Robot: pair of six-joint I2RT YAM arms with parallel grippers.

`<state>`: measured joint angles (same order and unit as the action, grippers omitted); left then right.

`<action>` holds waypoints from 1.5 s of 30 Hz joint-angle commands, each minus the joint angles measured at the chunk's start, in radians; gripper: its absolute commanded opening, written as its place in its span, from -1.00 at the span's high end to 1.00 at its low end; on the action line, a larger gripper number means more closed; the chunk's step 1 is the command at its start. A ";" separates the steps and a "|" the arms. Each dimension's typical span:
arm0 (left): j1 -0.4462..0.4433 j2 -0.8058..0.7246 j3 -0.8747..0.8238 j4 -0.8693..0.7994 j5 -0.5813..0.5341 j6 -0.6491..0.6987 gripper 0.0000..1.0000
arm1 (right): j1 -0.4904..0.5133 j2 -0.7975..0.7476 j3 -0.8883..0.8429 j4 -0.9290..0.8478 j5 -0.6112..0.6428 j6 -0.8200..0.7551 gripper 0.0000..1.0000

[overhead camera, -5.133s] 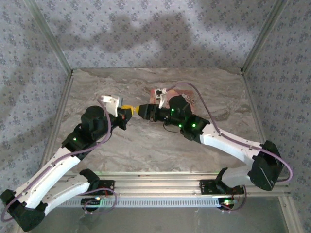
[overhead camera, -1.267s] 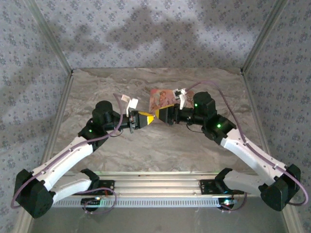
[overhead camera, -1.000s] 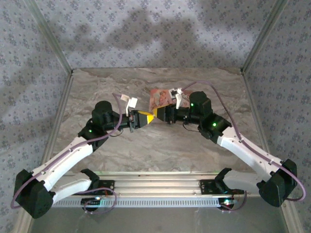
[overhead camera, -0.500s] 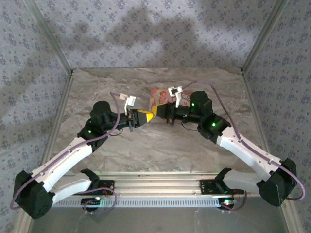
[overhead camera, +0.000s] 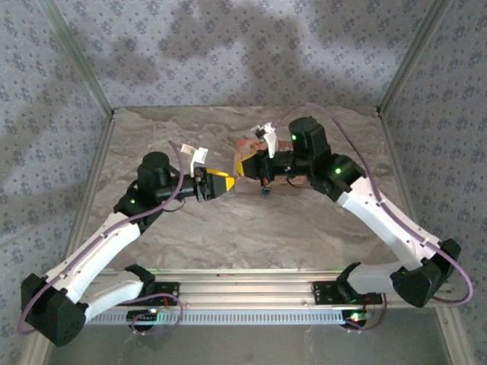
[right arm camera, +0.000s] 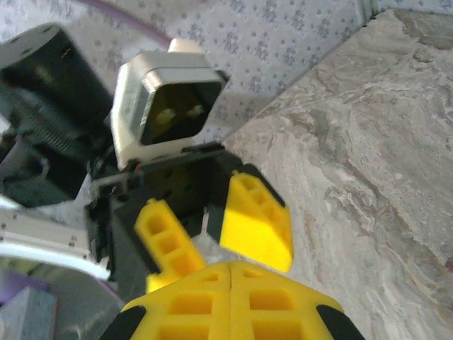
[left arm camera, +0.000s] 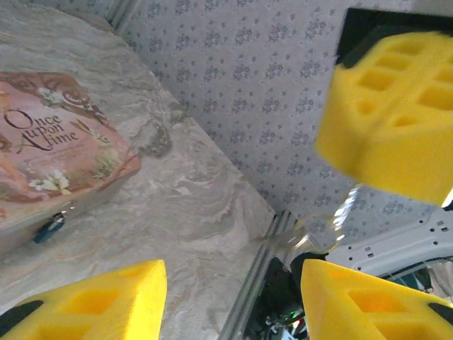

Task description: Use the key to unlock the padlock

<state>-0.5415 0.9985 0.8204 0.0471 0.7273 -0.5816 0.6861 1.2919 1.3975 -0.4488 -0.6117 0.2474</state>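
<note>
The key is beyond my left gripper's fingers, so it is too early to close; the gripper should first move about 2 cm back toward my base and about 1 cm up, then close on the key.
The padlock (left arm camera: 49, 228) is a tiny dark bluish lock on the near side of the pink box (left arm camera: 49, 149), also a blue speck on the table, the padlock (overhead camera: 265, 189). My left gripper (left arm camera: 233, 283) is open, its yellow fingers (left arm camera: 92, 297) wide apart with nothing between them. My right gripper (right arm camera: 232, 273) is shut, a small gap away from the left gripper (right arm camera: 212, 227). A small shiny, blurred thing, which I take for the key (left arm camera: 348, 209), sticks out of the right gripper's fingers (left arm camera: 389, 127). In the top view the left gripper (overhead camera: 223, 182) and right gripper (overhead camera: 242, 165) nearly meet.
The pink box (overhead camera: 245, 144) lies mostly under my right arm at the middle back of the marble table (overhead camera: 228, 228). Patterned walls and metal rails (overhead camera: 91, 182) close in the table on three sides. Open tabletop lies in front of both grippers.
My right wrist has lifted and swung back over the pink box, uncovering the padlock below it. My left arm has drawn back a little to the left, and the grippers have come slightly apart.
</note>
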 commanded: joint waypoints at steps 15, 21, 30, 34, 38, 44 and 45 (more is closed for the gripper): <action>-0.058 0.086 -0.032 0.345 0.140 -0.081 0.05 | -0.088 -0.003 -0.060 -0.036 -0.181 -0.114 1.00; -0.065 0.112 -0.040 0.352 0.131 -0.079 0.11 | -0.095 -0.011 -0.067 -0.030 -0.187 -0.108 1.00; -0.069 0.129 -0.050 0.403 0.124 -0.107 0.24 | -0.093 -0.026 -0.090 0.016 -0.191 -0.073 1.00; -0.077 0.130 -0.045 0.407 0.134 -0.109 0.28 | -0.092 -0.031 -0.097 0.027 -0.186 -0.066 1.00; -0.080 0.129 -0.044 0.399 0.138 -0.107 0.29 | -0.091 -0.038 -0.104 0.035 -0.178 -0.060 1.00; -0.091 0.132 -0.044 0.401 0.135 -0.105 0.37 | -0.088 -0.048 -0.112 0.051 -0.168 -0.051 1.00; -0.092 0.131 -0.044 0.401 0.135 -0.105 0.37 | -0.088 -0.048 -0.113 0.052 -0.167 -0.051 1.00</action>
<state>-0.6247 1.1290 0.7750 0.4061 0.8459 -0.6830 0.5980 1.2675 1.2888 -0.4206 -0.7773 0.1795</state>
